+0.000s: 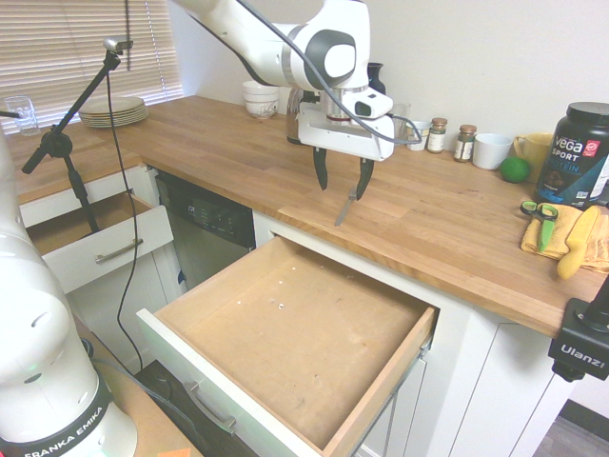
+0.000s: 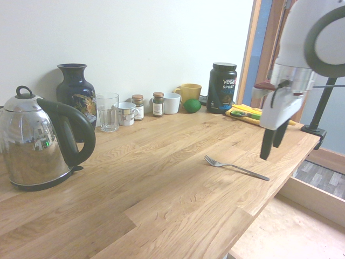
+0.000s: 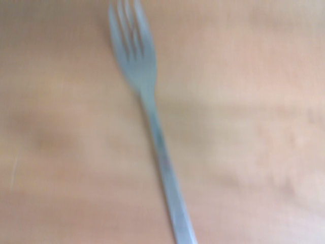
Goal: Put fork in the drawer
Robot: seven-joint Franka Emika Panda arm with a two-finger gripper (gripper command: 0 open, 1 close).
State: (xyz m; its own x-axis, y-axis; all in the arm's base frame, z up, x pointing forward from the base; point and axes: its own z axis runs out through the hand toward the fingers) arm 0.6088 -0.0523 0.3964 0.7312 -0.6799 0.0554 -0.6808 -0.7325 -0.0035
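I should bring my gripper to the fork next and grab the fork by its slim neck (image 1: 348, 204) (image 3: 151, 109), which is behind the fork's pointed tines.
The slim silver fork (image 1: 345, 209) lies flat on the wooden counter (image 1: 447, 219) near its front edge, tines pointing toward the back wall. In the second exterior view the fork (image 2: 234, 167) rests just left of my gripper (image 2: 272, 150). My gripper (image 1: 341, 188) hangs a little above the handle end, open, with nothing between its fingers. The wrist view shows the fork (image 3: 152, 127) close and blurred on the wood. The large drawer (image 1: 285, 333) with a light-brown base stands pulled out below the counter edge, with nothing in it; its wooden side (image 2: 318, 199) shows at the lower right.
A narrow white-fronted drawer (image 1: 105, 243) is open at the left. Green-handled scissors (image 1: 540, 211) lie on a yellow cloth at the right. A kettle (image 2: 38, 140), vase (image 2: 75, 94), glass (image 2: 108, 112), mugs, spice jars and a black tub (image 2: 222, 86) line the back wall.
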